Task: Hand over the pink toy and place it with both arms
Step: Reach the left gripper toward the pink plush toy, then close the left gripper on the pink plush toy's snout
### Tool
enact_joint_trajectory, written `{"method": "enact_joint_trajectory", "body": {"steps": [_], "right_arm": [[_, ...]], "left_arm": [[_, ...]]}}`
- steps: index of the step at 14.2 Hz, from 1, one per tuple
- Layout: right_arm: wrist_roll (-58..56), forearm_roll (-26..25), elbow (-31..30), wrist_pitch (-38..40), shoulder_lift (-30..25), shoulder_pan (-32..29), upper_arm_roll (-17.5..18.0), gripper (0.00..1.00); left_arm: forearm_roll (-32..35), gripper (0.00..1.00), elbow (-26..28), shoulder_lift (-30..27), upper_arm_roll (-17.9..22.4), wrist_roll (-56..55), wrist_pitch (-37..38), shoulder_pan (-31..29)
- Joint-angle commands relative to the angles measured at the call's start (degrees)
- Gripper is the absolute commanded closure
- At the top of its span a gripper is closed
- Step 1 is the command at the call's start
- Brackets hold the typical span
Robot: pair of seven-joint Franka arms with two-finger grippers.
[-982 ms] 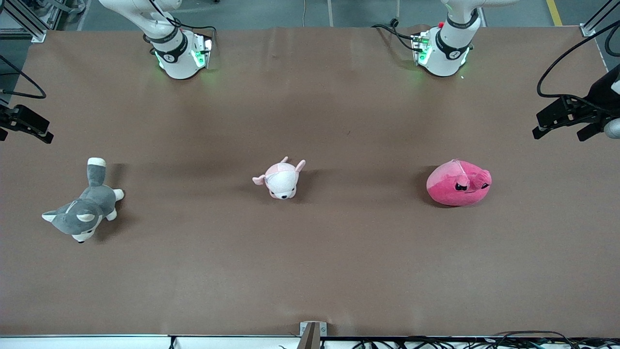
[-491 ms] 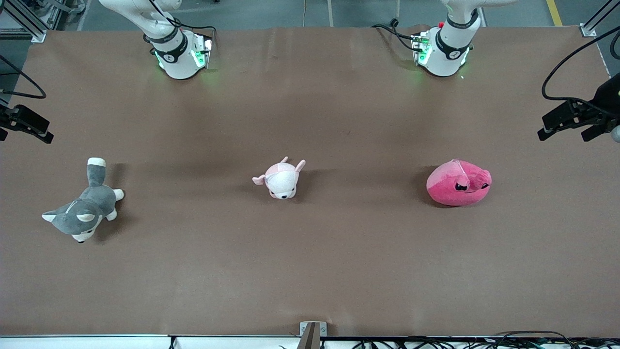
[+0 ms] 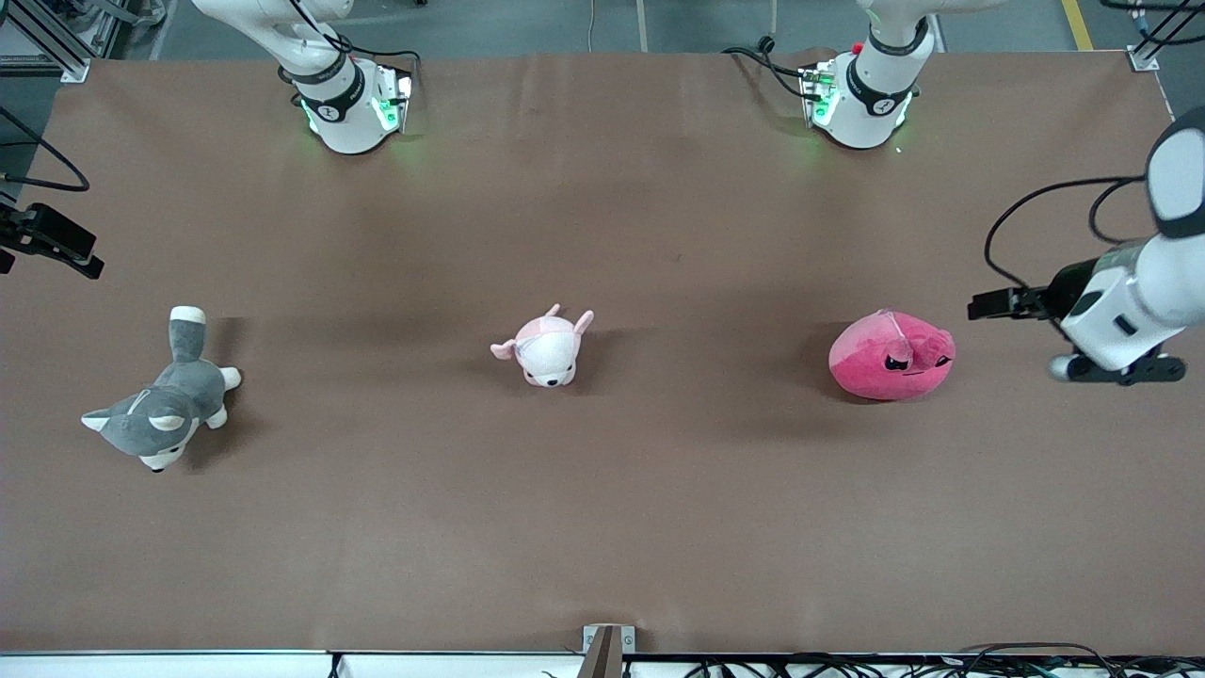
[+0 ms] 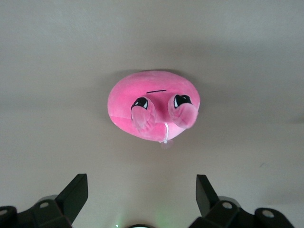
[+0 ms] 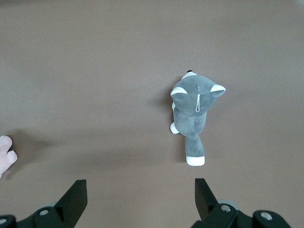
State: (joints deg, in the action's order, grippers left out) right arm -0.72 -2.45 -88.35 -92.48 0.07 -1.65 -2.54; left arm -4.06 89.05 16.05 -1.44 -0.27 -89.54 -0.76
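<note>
My left gripper grabs the toy by one of its two nubs with eyes next, which leaves the pink toy's other nub [image 4: 143, 115] free for the handover.
The pink toy [image 3: 891, 356], a hot-pink rounded plush with angry black eyes, lies on the brown table toward the left arm's end. In the left wrist view the pink toy [image 4: 153, 105] shows its face and two nubs. My left gripper [image 3: 986, 307] hangs in the air beside the toy, toward the table's end, apart from it. It is open and empty [image 4: 140, 195]. My right gripper [image 3: 55, 247] waits at the right arm's end of the table, above the grey plush. It is open and empty [image 5: 141, 197].
A pale pink-and-white plush animal [image 3: 543, 347] lies mid-table. A grey-and-white husky plush [image 3: 165, 407] lies toward the right arm's end, and also shows in the right wrist view [image 5: 194, 113]. The arm bases [image 3: 348, 104] [image 3: 861, 94] stand along the table's edge farthest from the front camera.
My left gripper has come down lower over the table, and its white forearm has come into view. The toys and the right gripper have not moved.
</note>
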Motion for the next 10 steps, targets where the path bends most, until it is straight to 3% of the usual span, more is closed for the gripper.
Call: {"method": "enact_joint_trajectory", "body": {"steps": [1, 7, 8, 10], "right_arm": [[-0.3, 1.0, 0.0, -0.1, -0.3, 0.4, -0.5, 0.00], [-0.3, 1.0, 0.0, -0.1, -0.3, 0.4, -0.5, 0.00], [-0.3, 1.0, 0.0, -0.1, -0.2, 0.4, -0.5, 0.00], [-0.3, 1.0, 0.0, -0.1, -0.3, 0.4, -0.5, 0.00]], "left_arm": [[0.9, 0.00, -0.3, 3.7, 0.0, -0.3, -2.1, 0.2], [0.8, 0.00, 3.8, 8.0, -0.1, -0.4, -7.6, -0.1], [0.7, 0.05, 5.1, 8.0, -0.1, -0.6, -8.7, 0.0], [0.8, 0.25, 6.7, 8.0, -0.1, -3.1, -9.3, 0.0]]}}
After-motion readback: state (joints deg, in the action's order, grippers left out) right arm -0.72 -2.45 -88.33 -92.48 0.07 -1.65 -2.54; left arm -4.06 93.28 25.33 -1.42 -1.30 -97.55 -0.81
